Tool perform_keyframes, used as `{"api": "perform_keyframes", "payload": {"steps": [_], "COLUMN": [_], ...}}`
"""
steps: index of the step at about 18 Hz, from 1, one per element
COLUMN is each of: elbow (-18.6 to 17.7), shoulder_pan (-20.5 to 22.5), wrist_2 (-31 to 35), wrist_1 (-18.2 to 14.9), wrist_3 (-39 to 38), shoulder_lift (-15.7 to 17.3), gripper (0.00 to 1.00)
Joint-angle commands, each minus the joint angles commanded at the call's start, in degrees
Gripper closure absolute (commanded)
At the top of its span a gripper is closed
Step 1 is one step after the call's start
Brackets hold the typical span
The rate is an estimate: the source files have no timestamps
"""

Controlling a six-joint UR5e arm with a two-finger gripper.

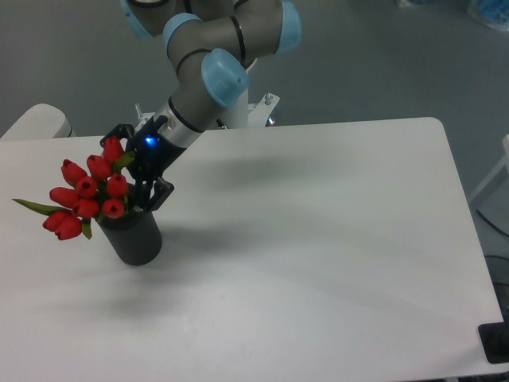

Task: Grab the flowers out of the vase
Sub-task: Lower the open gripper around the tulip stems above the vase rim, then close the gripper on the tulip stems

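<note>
I will lift the flowers out of the vase (134, 237), so next I will grab the stems of the flowers with my gripper.
The flowers (86, 195), a bunch of closed red tulip buds with narrow green leaves, stand in the vase (134, 237) and lean out to the left. The vase is a short dark cylinder at the left of the white table (318, 239). My gripper (134, 169) has come down from the upper right and is at the right side of the bunch, just above the vase's mouth. Its jaws are spread apart. One finger (159, 193) is beside the vase's rim, the other (111, 134) is behind the top bud. Several buds lie between them. The stems are hidden.
The arm (208, 72) reaches in from the table's back edge, over the left half. A white rounded object (36, 121) sits beyond the table's back left corner. A dark object (495, 342) is at the right edge near the front.
</note>
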Motion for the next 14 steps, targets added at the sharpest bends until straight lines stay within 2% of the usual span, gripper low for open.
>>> {"api": "perform_keyframes", "payload": {"steps": [9,11,14], "elbow": [0.61,0.88,1.23], "shoulder_pan": [-1.05,-1.05,-0.79], "wrist_2": [-1.58,-2.11,-2.9], "wrist_1": [0.18,0.18,0.18], "wrist_3": [0.0,0.0,0.0], "shoulder_lift": [-1.58,-2.02,-2.11], "gripper": [0.01,0.16,0.25]}}
